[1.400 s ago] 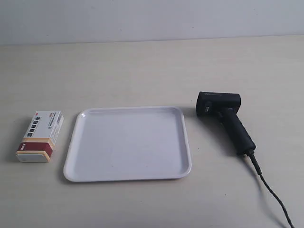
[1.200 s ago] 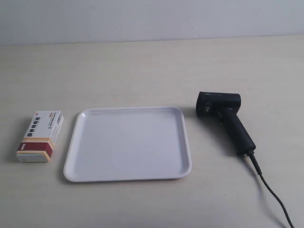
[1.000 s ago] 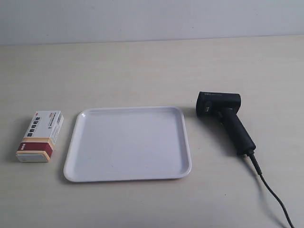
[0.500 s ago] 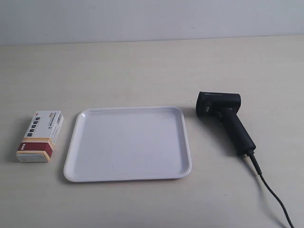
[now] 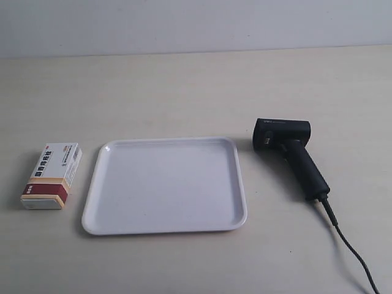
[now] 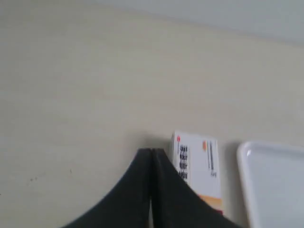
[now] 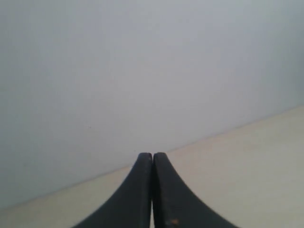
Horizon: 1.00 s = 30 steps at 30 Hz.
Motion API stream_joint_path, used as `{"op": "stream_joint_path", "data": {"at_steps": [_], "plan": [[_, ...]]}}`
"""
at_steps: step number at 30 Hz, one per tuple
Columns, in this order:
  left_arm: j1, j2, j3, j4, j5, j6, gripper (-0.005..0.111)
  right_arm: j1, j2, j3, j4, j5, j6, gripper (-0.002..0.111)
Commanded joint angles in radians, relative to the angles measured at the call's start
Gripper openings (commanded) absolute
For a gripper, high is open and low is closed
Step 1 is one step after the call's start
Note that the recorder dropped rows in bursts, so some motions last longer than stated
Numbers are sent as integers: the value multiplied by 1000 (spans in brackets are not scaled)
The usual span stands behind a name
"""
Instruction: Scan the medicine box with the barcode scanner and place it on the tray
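Note:
The robot's left gripper will next pick up the medicine box (image 5: 52,174) by the long sides of the box's banded end, so the barcode scanner (image 5: 291,154) can be shown the box.
The medicine box (image 5: 52,174), white with a dark red and orange band at its near end, lies flat on the table left of the tray (image 5: 92,202) in the exterior view. The black barcode scanner (image 5: 291,154) lies on its side to the tray's right, cable (image 5: 349,248) trailing to the lower right. Neither arm shows in the exterior view. In the left wrist view my left gripper (image 6: 152,152) is shut and empty, with the medicine box (image 6: 197,166) just past its tips and the tray's corner (image 6: 244,156) beside it. My right gripper (image 7: 152,155) is shut and empty, facing the wall.
The pale wooden table (image 5: 184,92) runs back to a grey wall (image 5: 196,24). The right wrist view holds only the wall (image 7: 142,71) and a strip of the table (image 7: 247,166).

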Motion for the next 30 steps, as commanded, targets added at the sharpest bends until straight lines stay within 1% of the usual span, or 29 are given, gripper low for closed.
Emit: {"op": "stream_joint_path", "data": {"at_steps": [1,3,5,6,8,9,10,14,19,21,22,24,27,30], "plan": [[-137,314,-96,8,-33,99,15,-5,178,-14,2,-49,-24,0],[-199,429,-121,8,-87,99,36,-5,245,-14,2,-70,-26,0],[-240,527,-146,22,-142,103,61,-5,310,-14,2,-89,-26,0],[-247,561,-156,35,-147,103,70,-5,338,-14,2,-99,-26,0],[-250,638,-180,76,-147,105,94,-5,385,-14,2,-115,-26,0],[-250,666,-189,78,-147,105,102,-5,400,-14,2,-120,-26,0],[-250,698,-198,78,-155,105,105,-5,416,-14,2,-130,-26,0],[-250,802,-225,81,-163,107,105,-5,453,-18,2,-146,-26,0],[-250,867,-230,81,-218,122,105,-5,460,-23,2,-139,-26,0],[-250,870,-230,81,-218,124,100,-5,460,-23,2,-139,-26,0],[-250,870,-230,87,-218,124,94,-5,460,-23,2,-139,-24,0],[-250,870,-230,100,-221,124,78,-5,460,-23,2,-137,-24,0],[-250,870,-230,100,-232,124,44,-5,460,-23,2,-126,-24,0],[-250,851,-232,100,-237,122,0,-5,460,-23,-22,-108,-24,0]]}}
